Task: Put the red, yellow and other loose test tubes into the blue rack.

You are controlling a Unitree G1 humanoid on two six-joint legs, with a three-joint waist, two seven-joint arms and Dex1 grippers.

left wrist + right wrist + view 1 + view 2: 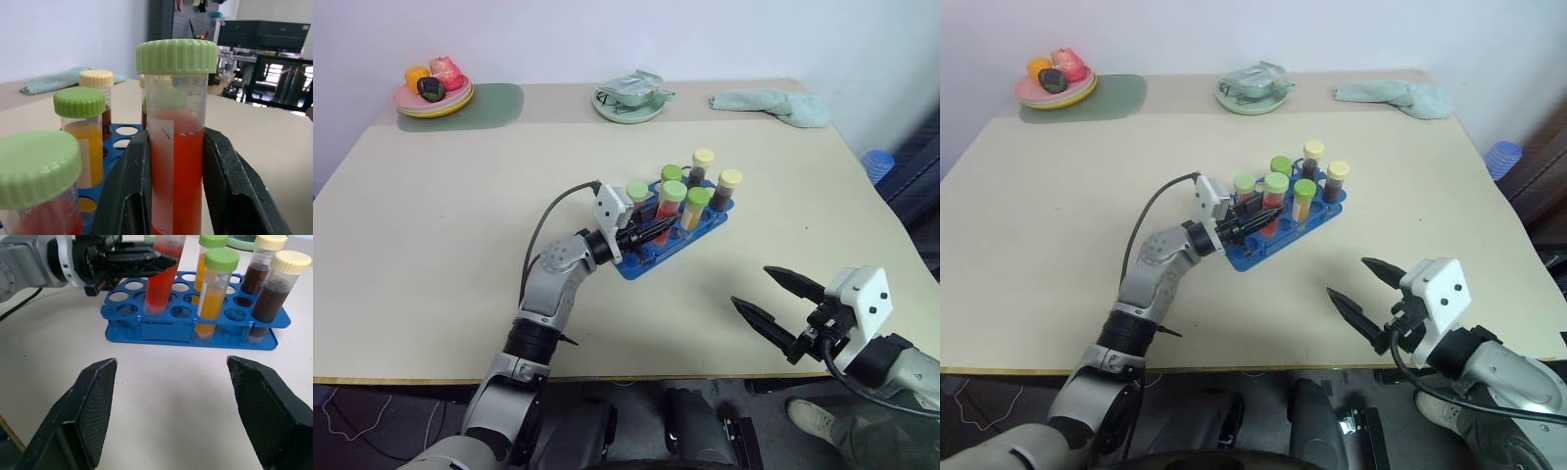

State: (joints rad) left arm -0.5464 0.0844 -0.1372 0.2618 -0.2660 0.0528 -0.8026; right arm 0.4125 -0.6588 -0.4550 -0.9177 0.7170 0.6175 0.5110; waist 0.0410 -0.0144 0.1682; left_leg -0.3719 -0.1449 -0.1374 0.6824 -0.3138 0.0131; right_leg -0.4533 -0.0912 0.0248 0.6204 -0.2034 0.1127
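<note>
The red test tube would stand; my left gripper should release.
The blue rack [641, 264] stands mid-table with several capped tubes upright in it. Among them are a yellow tube [215, 293] with a green cap and two dark brown tubes [728, 186] with cream caps. My left gripper [656, 230] is shut on a red tube [176, 161] with a green cap. That tube leans a little, and its lower end sits in a hole near the rack's front [161, 330]. Another red tube [36, 166] stands right beside it. My right gripper [752, 286] is open and holds nothing, hanging near the table's front right, short of the rack.
At the back left, a plate of toy food [433, 90] rests on a green mat [494, 106]. A pale green dish [631, 98] holding a bag is at the back centre, with a teal cloth [773, 106] to its right. A blue object [878, 164] lies beyond the right edge.
</note>
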